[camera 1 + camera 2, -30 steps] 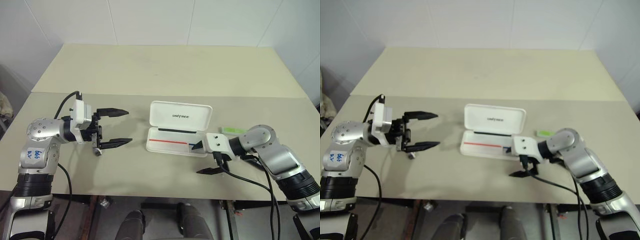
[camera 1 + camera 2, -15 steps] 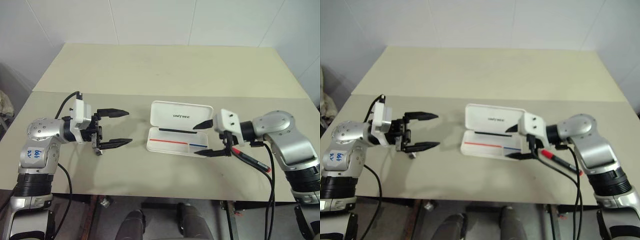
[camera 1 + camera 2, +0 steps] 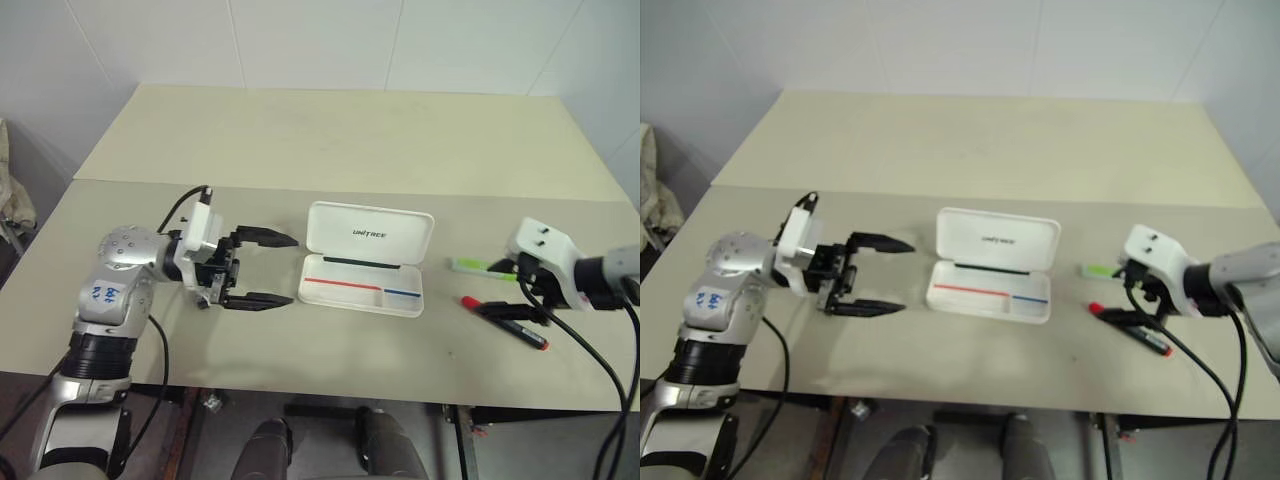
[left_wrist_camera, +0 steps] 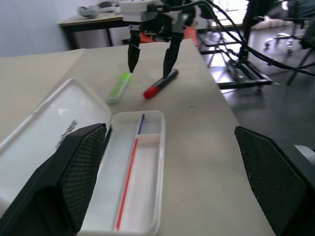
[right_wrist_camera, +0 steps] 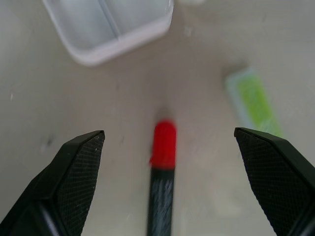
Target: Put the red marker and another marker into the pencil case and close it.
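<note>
The red marker is still below my fingers, which are beside its red cap, so they would miss if I closed now. My right gripper should move down first, then close on the marker.
The white pencil case lies open at the table's middle, lid back, its striped tray empty. Right of it, the red marker lies aslant on the table, and the lime-green highlighter, the other marker, rests just behind it. My right gripper stands open over the red marker's cap end, one finger on each side, holding nothing. Left of the case my left gripper is open and level, pointing at the case with a gap between them.
A seam crosses the table behind the case, with bare tabletop beyond it. Black cables trail from my right wrist over the front edge. White walls close the far side.
My right gripper swung from the case's right end out to the right and tipped down over the red marker, which now shows. The left gripper edged toward the case. The camera shifted.
</note>
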Motion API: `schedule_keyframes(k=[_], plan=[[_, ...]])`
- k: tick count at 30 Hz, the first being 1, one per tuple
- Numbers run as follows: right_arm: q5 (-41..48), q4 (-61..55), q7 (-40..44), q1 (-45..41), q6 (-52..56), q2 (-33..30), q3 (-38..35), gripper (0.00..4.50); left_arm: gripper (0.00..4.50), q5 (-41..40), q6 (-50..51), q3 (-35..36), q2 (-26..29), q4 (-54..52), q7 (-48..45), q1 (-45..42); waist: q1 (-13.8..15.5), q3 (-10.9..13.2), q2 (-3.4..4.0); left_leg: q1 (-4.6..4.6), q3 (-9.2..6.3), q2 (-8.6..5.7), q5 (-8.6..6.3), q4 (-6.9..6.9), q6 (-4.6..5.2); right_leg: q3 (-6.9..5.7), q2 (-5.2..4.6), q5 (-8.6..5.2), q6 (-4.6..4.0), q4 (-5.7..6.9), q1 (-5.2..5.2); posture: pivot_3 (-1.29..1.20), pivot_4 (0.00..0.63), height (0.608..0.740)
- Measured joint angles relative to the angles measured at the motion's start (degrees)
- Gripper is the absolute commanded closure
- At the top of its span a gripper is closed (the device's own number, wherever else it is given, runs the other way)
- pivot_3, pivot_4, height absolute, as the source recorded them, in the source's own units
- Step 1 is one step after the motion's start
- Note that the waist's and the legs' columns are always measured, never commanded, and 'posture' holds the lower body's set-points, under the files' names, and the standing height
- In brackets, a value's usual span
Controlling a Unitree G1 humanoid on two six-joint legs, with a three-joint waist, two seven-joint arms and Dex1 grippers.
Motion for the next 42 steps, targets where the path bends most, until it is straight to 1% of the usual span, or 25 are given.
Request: schedule_keyframes(k=[4, 10, 13, 18, 19, 22, 23, 25, 27, 29, 31, 33, 35, 38, 41, 42], plan=[[0.11, -1.72, -1.84, 4.73, 0.89, -0.33, -1.43, 0.03, 0.0, 0.0, -0.05, -0.28, -0.53, 0.04, -0.6, -0.51, -0.11, 0.0, 0.0, 0.02, 0.04, 0.0, 0.01, 0.04, 0.01, 0.04, 0.02, 0.01, 0.01, 0.03, 0.01, 0.0, 0.15, 0.74], [-0.11, -1.7, -5.24, 10.05, 0.34, -0.08, -1.6, 0.03, 0.0, 0.0, 0.03, -0.26, -0.5, 0.04, -0.64, -0.5, 0.07, 0.0, 0.0, 0.01, 0.04, -0.01, 0.02, 0.12, 0.04, 0.07, 0.01, 0.02, 0.04, 0.01, 0.06, 0.0, 0.15, 0.74], [-0.16, -0.51, -6.86, 10.75, -0.68, 1.37, -1.27, 0.63, 0.0, 0.0, 0.37, -0.23, -0.37, 0.01, -0.6, -0.49, 0.0, 0.0, -0.01, 0.02, 0.05, -0.01, 0.03, 0.13, 0.04, 0.08, 0.02, 0.02, 0.04, 0.0, 0.07, 0.0, 0.15, 0.74], [-0.61, 2.87, -7.83, 10.12, -3.68, 1.72, -0.41, 2.31, 0.0, 0.0, 0.57, -0.09, 0.28, -0.05, -0.56, -0.48, 0.05, 0.0, -0.01, 0.05, 0.04, -0.01, 0.05, 0.15, 0.07, 0.07, 0.02, 0.03, 0.05, 0.0, 0.11, 0.0, 0.15, 0.74], [-0.57, 3.33, -7.74, 10.06, -4.19, 1.73, -0.27, 2.72, 0.0, 0.0, 0.58, -0.02, 0.39, -0.05, -0.54, -0.48, 0.06, 0.0, -0.02, 0.06, 0.04, 0.0, 0.05, 0.15, 0.07, 0.07, 0.02, 0.03, 0.05, -0.01, 0.13, 0.0, 0.15, 0.74], [-0.57, 5.04, -7.37, 9.57, -6.31, 1.75, 0.62, 3.64, 0.0, 0.0, 0.58, 0.1, 0.59, -0.07, -0.48, -0.48, 0.0, -0.05, -0.11, 0.12, 0.04, 0.0, 0.05, 0.16, 0.07, 0.07, 0.02, 0.04, 0.07, -0.13, 0.25, 0.0, 0.15, 0.74], [-0.57, 5.84, -7.29, 9.29, -7.14, 1.9, 0.93, 3.88, 0.0, 0.0, 0.58, 0.11, 0.61, -0.07, -0.43, -0.48, -0.04, -0.06, -0.16, 0.18, 0.03, 0.01, 0.05, 0.17, 0.07, 0.06, 0.04, 0.05, 0.05, -0.23, 0.36, 0.0, 0.15, 0.74], [-0.74, 7.12, -7.28, 8.67, -8.4, 2.31, 1.65, 3.88, 0.0, 0.0, 0.58, 0.13, 0.63, -0.1, -0.26, -0.46, -0.14, -0.01, -0.26, 0.46, 0.03, 0.05, 0.05, 0.16, 0.09, 0.05, 0.08, 0.08, -0.09, -0.55, 0.77, 0.0, 0.15, 0.74], [-1.42, 8.69, -7.14, 7.42, -10.41, 2.6, 3.2, 3.88, 0.0, 0.0, 0.56, 0.24, 0.71, -0.27, 0.19, -0.43, -0.31, 0.02, -0.33, 0.82, 0.08, 0.15, 0.02, 0.14, 0.13, 0.03, 0.13, -0.07, -0.68, -1.0, 1.3, 0.0, 0.15, 0.74], [-2.34, 9.77, -6.99, 6.42, -12.47, 2.7, 4.52, 3.88, 0.0, 0.0, 0.52, 0.32, 0.89, -0.28, 0.34, -0.2, -0.65, 0.05, -0.38, 1.02, 0.1, 0.17, 0.03, 0.14, 0.16, 0.03, 0.12, 0.07, -0.69, -1.33, 1.7, 0.0, 0.15, 0.74], [-3.57, 11.12, -6.27, 4.52, -14.93, 2.7, 6.44, 3.88, 0.0, 0.01, 0.33, 0.75, 1.21, -0.25, 0.46, 0.07, -1.21, 0.06, -0.42, 1.04, 0.1, 0.2, 0.04, 0.15, 0.18, 0.0, 0.12, 0.21, -0.68, -1.59, 1.85, 0.0, 0.15, 0.74], [-4.61, 12.88, -4.9, 0.9, -16.4, 2.73, 9.11, 3.88, 0.0, 0.13, -0.11, 1.19, 1.84, 0.21, 0.56, 0.23, -1.78, 0.07, -0.42, 1.03, 0.19, 0.27, 0.05, 0.15, 0.2, 0.05, 0.15, 0.34, -0.71, -1.7, 1.85, 0.0, 0.15, 0.74], [-5.47, 13.51, -4.05, -3.64, -16.48, 3.27, 10.56, 3.88, 0.0, 0.36, -0.9, 2.14, 2.38, 0.83, 0.62, 0.34, -2.08, 0.18, -0.26, 1.01, 0.3, 0.3, 0.06, 0.11, 0.21, 0.15, 0.18, 0.37, -0.67, -1.63, 1.73, 0.0, 0.15, 0.74], [-5.61, 12.6, -1.94, -10.1, -16.45, 4.13, 12.51, 3.88, 0.0, 0.94, -2.13, 3.21, 3.58, 2.54, 0.76, 0.67, -1.78, 0.25, -0.15, 0.95, 0.32, 0.5, 0.06, -0.06, 0.17, 0.2, 0.4, 0.33, -0.62, -1.29, 1.37, 0.0, 0.15, 0.74], [-5.66, 10.78, -0.19, -17.49, -15.21, 7.89, 16.18, 3.88, 0.0, 1.26, -3.08, 4.72, 4.4, 4.24, 1.36, 1.54, -1.48, 0.27, -0.17, 0.84, 0.35, 0.69, -0.01, -0.19, 0.02, 0.29, 0.63, 0.49, -0.21, -0.8, 0.84, 0.0, 0.15, 0.74], [-5.61, 9.92, 0.3, -18.79, -15.04, 8.76, 17.1, 3.88, 0.0, 1.4, -3.34, 4.78, 4.53, 4.54, 1.68, 1.7, -1.39, 0.29, -0.13, 0.82, 0.32, 0.79, -0.04, -0.24, -0.03, 0.28, 0.75, 0.46, -0.26, -0.75, 0.77, 0.0, 0.15, 0.74]])
